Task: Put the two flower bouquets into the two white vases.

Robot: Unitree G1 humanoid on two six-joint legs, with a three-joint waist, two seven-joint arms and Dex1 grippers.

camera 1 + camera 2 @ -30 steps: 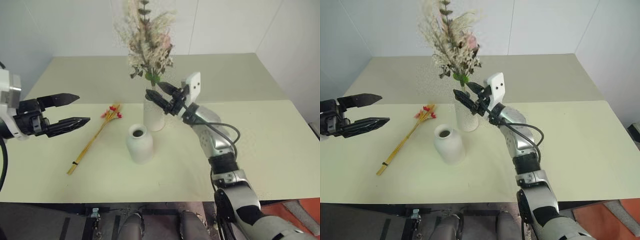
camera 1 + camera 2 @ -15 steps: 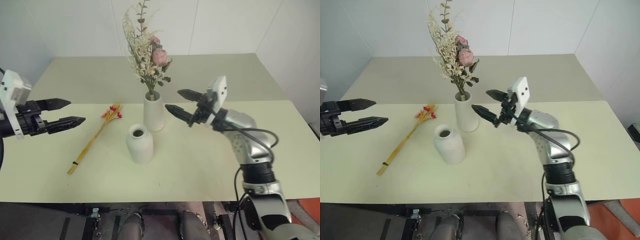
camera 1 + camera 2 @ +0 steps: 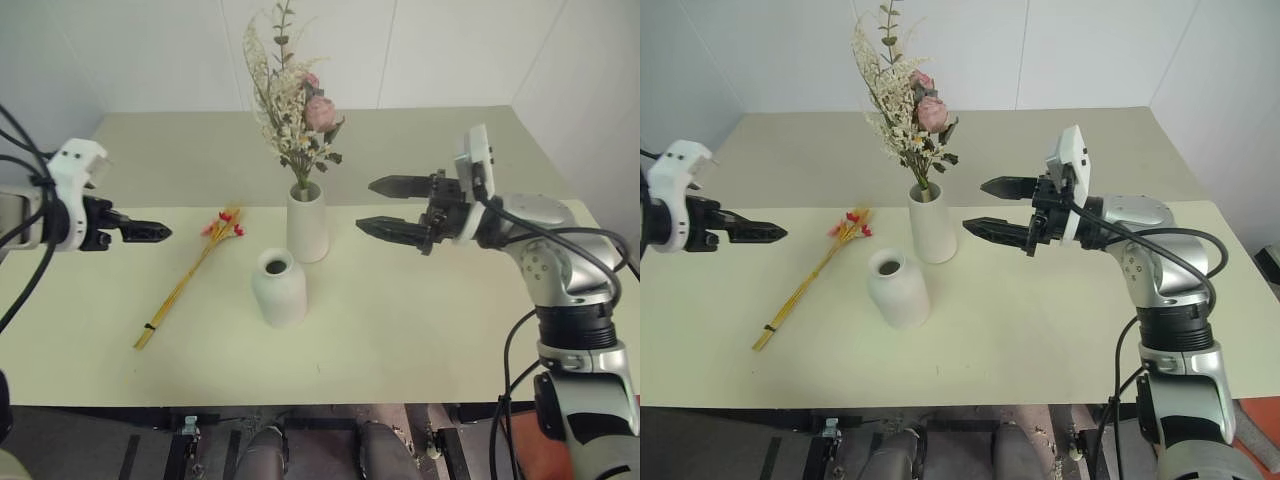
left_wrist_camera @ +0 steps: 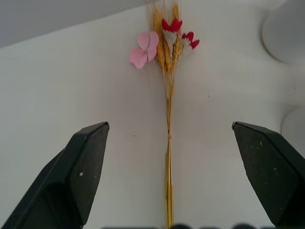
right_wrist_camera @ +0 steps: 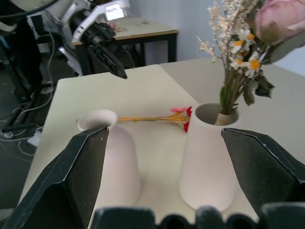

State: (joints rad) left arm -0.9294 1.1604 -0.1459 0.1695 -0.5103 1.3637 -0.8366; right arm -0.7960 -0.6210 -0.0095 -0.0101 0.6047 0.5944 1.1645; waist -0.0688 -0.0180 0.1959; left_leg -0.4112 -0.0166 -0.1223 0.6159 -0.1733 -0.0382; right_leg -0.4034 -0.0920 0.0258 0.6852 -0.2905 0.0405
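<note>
The robot's left gripper is going to grab the thin bouquet by its bare yellow stalks next, because petals and wheat heads crowd the top of the bouquet.
The bushy bouquet (image 3: 295,95) stands upright in the taller white vase (image 3: 307,225) at mid-table. In front of it is the shorter white vase (image 3: 279,288), its mouth empty. The thin bouquet of yellow stalks with red blossoms (image 3: 190,275) lies flat on the table, left of both vases. My right gripper (image 3: 366,205) hovers open and empty, to the right of the tall vase, pointing at it. My left gripper (image 3: 155,232) hangs open over the table's left side; in the left wrist view the thin bouquet (image 4: 167,119) lies between its wide-spread fingers, farther off.
The cream table (image 3: 450,300) has a seam across its middle and white walls behind it. Its front edge runs close to me. In the right wrist view, another table (image 5: 138,26) and cables stand beyond the left side.
My right gripper has let go of the bushy bouquet's stems at the tall vase and drawn back to the right. My left gripper has rolled and tipped down toward the thin bouquet.
</note>
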